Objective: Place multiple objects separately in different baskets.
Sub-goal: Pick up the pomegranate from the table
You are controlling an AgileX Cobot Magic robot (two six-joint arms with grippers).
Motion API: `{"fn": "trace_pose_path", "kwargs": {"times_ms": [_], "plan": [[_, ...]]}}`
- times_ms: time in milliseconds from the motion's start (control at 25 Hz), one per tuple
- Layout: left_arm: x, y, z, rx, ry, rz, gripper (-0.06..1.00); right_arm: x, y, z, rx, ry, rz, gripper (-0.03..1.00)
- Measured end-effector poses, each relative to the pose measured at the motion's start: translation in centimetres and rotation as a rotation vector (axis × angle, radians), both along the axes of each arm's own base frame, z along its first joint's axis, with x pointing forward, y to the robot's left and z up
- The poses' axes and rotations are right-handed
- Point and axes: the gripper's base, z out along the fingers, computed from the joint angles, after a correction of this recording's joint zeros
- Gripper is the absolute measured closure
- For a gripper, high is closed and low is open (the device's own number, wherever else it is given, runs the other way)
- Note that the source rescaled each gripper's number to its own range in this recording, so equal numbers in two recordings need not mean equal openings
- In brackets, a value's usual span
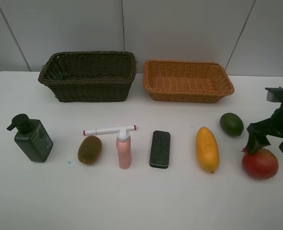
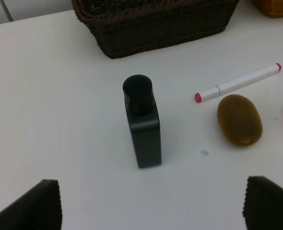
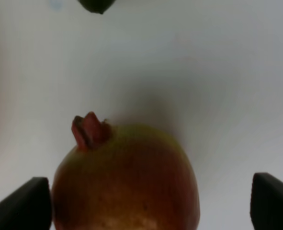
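I should lower my right gripper before I close it on the pomegranate. Its fingers are level with the pomegranate's top (image 1: 259, 151), above the widest part of the pomegranate's sides.
A row of objects lies on the white table: dark green pump bottle (image 1: 33, 139), kiwi (image 1: 89, 149), white marker (image 1: 109, 130), pink bottle (image 1: 124, 151), black eraser (image 1: 160, 149), mango (image 1: 207, 149), lime (image 1: 232, 124) and pomegranate (image 1: 260, 164). Behind them stand the dark basket (image 1: 88, 76) and the orange basket (image 1: 188, 81), both holding nothing. My right gripper (image 1: 270, 141) hangs open just over the pomegranate (image 3: 127, 177), which sits between its fingers (image 3: 273, 203). My left gripper (image 2: 148, 211) is open, a little short of the pump bottle (image 2: 142, 124), and does not show in the exterior view.
In the left wrist view the kiwi (image 2: 239, 120) and marker (image 2: 238, 82) lie beside the pump bottle, with the dark basket's wall (image 2: 155, 24) beyond. The lime's edge (image 3: 97, 5) shows past the pomegranate. The table's back edge meets a white wall.
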Motion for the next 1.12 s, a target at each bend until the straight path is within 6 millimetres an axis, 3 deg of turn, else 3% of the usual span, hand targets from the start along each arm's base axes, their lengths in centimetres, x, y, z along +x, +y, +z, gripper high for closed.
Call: {"fn": "trace_pose_path", "kwargs": {"times_ms": [680, 960, 1000, 1080, 1120], "plan": [[0.0, 0.0, 0.0, 0.000, 0.000, 0.000, -0.06, 0.3, 0.7, -3.3, 0.025, 0.131, 0.014, -0.03], [0.0, 0.0, 0.0, 0.000, 0.000, 0.000, -0.06, 0.3, 0.8, -3.6, 0.037, 0.143, 0.002, -0.02], [0.0, 0.0, 0.0, 0.000, 0.000, 0.000, -0.06, 0.3, 0.8, -3.6, 0.037, 0.144, 0.002, 0.02], [0.0, 0.0, 0.0, 0.000, 0.000, 0.000, -0.06, 0.3, 0.8, -3.6, 0.037, 0.144, 0.002, 0.25], [0.0, 0.0, 0.0, 0.000, 0.000, 0.000, -0.06, 0.3, 0.8, -3.6, 0.038, 0.145, 0.001, 0.31]]}}
